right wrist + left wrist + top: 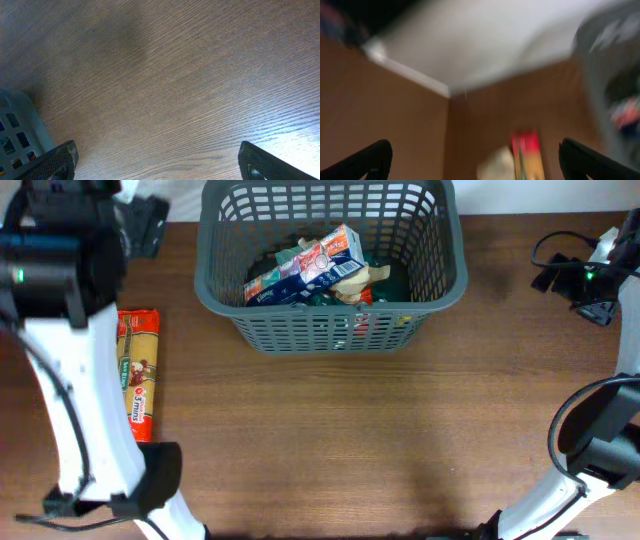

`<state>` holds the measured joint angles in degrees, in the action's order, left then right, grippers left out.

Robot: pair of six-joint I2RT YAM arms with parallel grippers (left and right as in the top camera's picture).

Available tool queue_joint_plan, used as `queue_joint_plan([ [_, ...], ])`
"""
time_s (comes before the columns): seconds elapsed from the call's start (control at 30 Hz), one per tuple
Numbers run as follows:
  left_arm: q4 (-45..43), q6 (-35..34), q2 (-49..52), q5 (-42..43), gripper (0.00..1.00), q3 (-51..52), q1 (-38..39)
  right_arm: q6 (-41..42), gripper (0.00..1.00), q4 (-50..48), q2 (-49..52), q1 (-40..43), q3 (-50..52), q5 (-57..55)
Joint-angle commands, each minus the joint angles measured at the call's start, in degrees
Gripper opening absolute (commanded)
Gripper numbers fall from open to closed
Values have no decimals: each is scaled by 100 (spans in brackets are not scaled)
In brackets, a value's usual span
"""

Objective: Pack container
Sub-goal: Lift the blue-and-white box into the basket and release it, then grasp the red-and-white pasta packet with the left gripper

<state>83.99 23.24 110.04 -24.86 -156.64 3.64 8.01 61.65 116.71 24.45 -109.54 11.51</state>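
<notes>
My left gripper should grab the middle of the long yellow and red packet (pixel 138 375) across its narrow width and leave both ends free. Then it can pack the packet into the container (pixel 330 320).
The dark grey slotted container (pixel 330 320) stands at the back middle of the wooden table and holds several snack packets (pixel 310 268). A long yellow and red packet (pixel 138 375) lies flat on the table at the left, partly under my left arm. My left gripper (pixel 148 225) is raised at the back left, above and behind that packet. The left wrist view is blurred: the gripper (pixel 475 160) is open and empty, with the packet (pixel 527 155) below and the container (pixel 612 80) at the right. My right gripper (pixel 560 275) is open and empty (pixel 157 160) over bare table, right of the container (pixel 15 132).
The table's back edge and a pale wall (pixel 520 195) run behind the container. My left arm's white links (pixel 70 410) cross the left side of the table. My right arm's base and cables (pixel 600 440) stand at the front right.
</notes>
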Motion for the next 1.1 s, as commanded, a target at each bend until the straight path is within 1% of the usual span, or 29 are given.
queue_joint_plan([
  [0.0, 409, -748, 365, 774, 99, 1805, -909, 44, 99, 2, -105, -4, 26, 22],
  [0.07, 398, -752, 378, 1307, 99, 2743, -1257, 44, 99, 2, -105, -4, 26, 24],
  [0.1, 317, -752, 378, 1416, 99, 3206, -1401, 44, 99, 2, -105, -4, 26, 24],
  [0.17, -2, -761, 378, 1421, 99, 4065, -1628, 44, 99, 2, -105, -4, 26, 24],
  [0.23, -509, -892, 378, 1419, 99, 4686, -1781, 44, 99, 2, -105, -4, 26, 24],
  [0.3, -1023, -1167, 378, 1425, 98, 5211, -1908, 44, 99, 2, -105, -4, 26, 22],
  [0.4, -1600, -1209, 385, 1567, 98, 5932, -2015, 44, 99, 2, -105, -4, 26, 24],
  [0.5, -1989, -1198, 385, 1541, 98, 6400, -2033, 44, 99, 2, -105, -4, 26, 24],
  [0.63, -2439, -1158, 400, 1510, 91, 6918, -2094, 44, 99, 2, -105, -4, 26, 24],
  [0.77, -2767, -1025, 518, 1464, 89, 7132, -2249, 44, 99, 2, -105, -4, 26, 24],
  [0.8, -2787, -984, 546, 1464, 84, 7132, -2275, 44, 99, 2, -105, -4, 26, 22],
  [0.9, -2879, -946, 656, 1464, 80, 7132, -2378, 44, 99, 2, -105, -4, 26, 24],
  [0.97, -2970, -944, 798, 1576, 75, 7132, -2444, 44, 99, 2, -105, -4, 26, 24],
  [1.03, -3021, -946, 925, 1727, 67, 7132, -2470, 44, 99, 4, -105, -4, 26, 24],
  [1.07, -3029, -946, 977, 1797, 67, 7132, -2470, 44, 99, 2, -105, -4, 26, 24],
])
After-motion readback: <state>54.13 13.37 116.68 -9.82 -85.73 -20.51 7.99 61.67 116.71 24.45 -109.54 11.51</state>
